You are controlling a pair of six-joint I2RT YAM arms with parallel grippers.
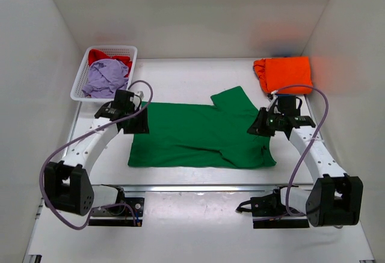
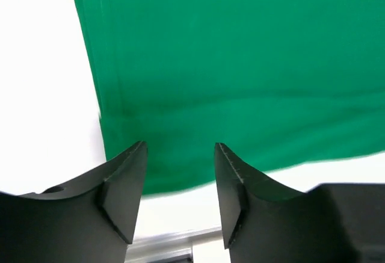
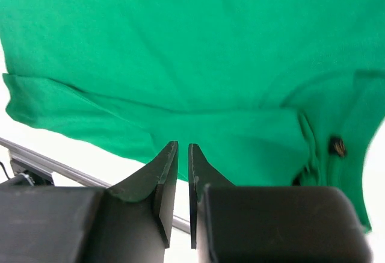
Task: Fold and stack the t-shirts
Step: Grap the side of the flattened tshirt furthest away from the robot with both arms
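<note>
My left gripper pinches the green t-shirt [image 1: 192, 136] at its far corner nearest the basket next, to fold the t-shirt's far edge back toward my base evenly.
A bright green t-shirt [image 1: 192, 136] lies spread flat on the white table, one sleeve pointing toward the back right. My left gripper [image 1: 139, 120] hovers over the shirt's left edge. In the left wrist view it [image 2: 180, 145] stands open and empty above the green cloth [image 2: 240, 64]. My right gripper [image 1: 261, 124] hangs over the shirt's right edge near the collar. In the right wrist view its jaws [image 3: 183, 144] are a narrow slit apart, with nothing between them, above the green cloth [image 3: 180, 46]. A folded orange t-shirt [image 1: 284, 72] sits at the back right.
A white mesh basket [image 1: 80, 77] at the back left holds a crumpled lavender t-shirt [image 1: 105, 77] and a red one [image 1: 107, 55]. White walls enclose the table on three sides. A metal rail [image 1: 198, 188] runs along the near edge just behind the arm bases.
</note>
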